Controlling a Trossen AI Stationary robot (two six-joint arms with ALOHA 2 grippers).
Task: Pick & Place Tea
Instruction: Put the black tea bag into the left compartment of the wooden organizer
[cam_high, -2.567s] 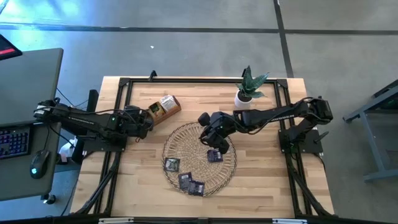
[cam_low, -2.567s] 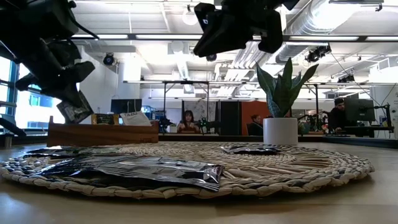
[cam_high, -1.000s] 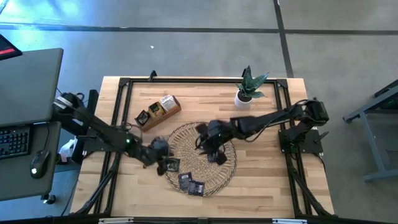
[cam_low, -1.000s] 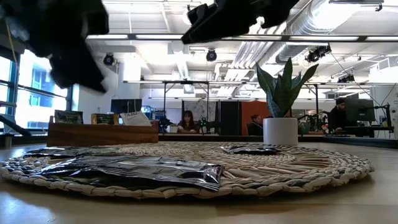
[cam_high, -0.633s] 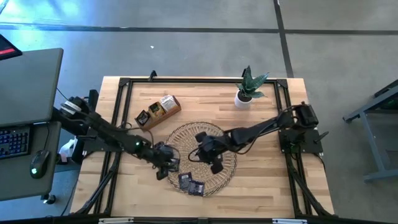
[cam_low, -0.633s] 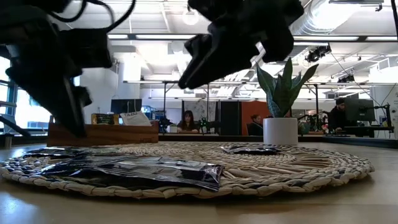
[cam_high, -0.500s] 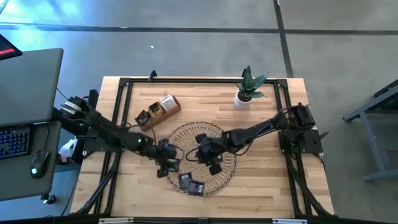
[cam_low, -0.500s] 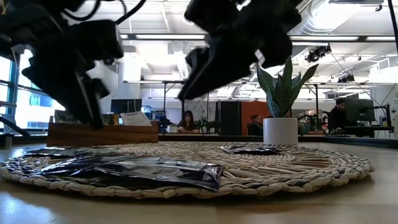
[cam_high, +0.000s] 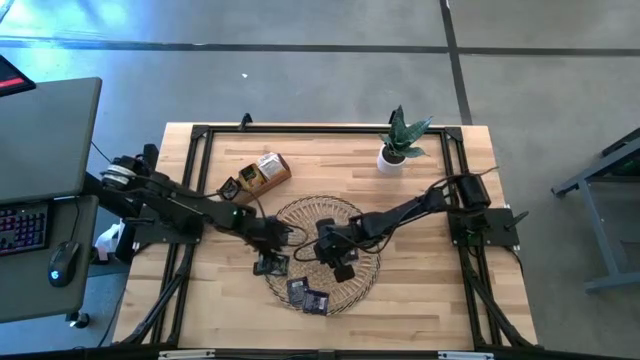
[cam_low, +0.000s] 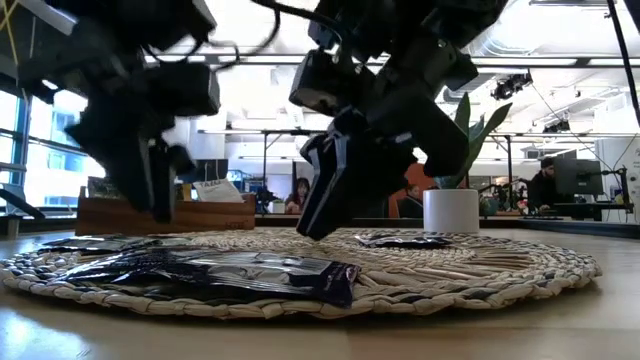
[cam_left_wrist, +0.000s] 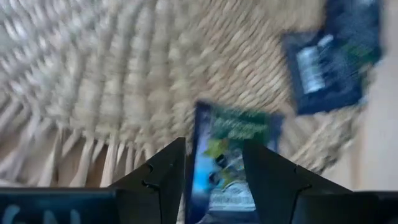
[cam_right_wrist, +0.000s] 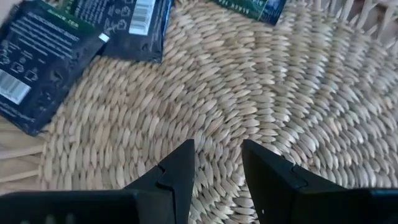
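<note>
The left gripper will next grab the dark sachet by its logo end, so that the robot can put the tea away in the wooden box.
Several dark tea sachets lie flat on the round woven tray. My left gripper is open and hangs just above a dark green-marked sachet at the tray's left edge. That sachet shows between the fingers. I cannot tell whether they touch it. My right gripper is open low over bare weave near the tray's middle, with nothing between its fingers. Two more sachets lie toward the tray's near edge. Another sachet lies to its right.
A brown wooden box with sachets standing in it sits at the back left of the table. A plant in a white pot stands at the back right. Black frame rails run around the table's edge.
Both grippers have come down toward the tray. My left gripper has moved down and to the right, to just over the sachet at the tray's left edge, and its wrist has rolled. My right gripper has dropped toward the table's near edge, to just above the weave.
</note>
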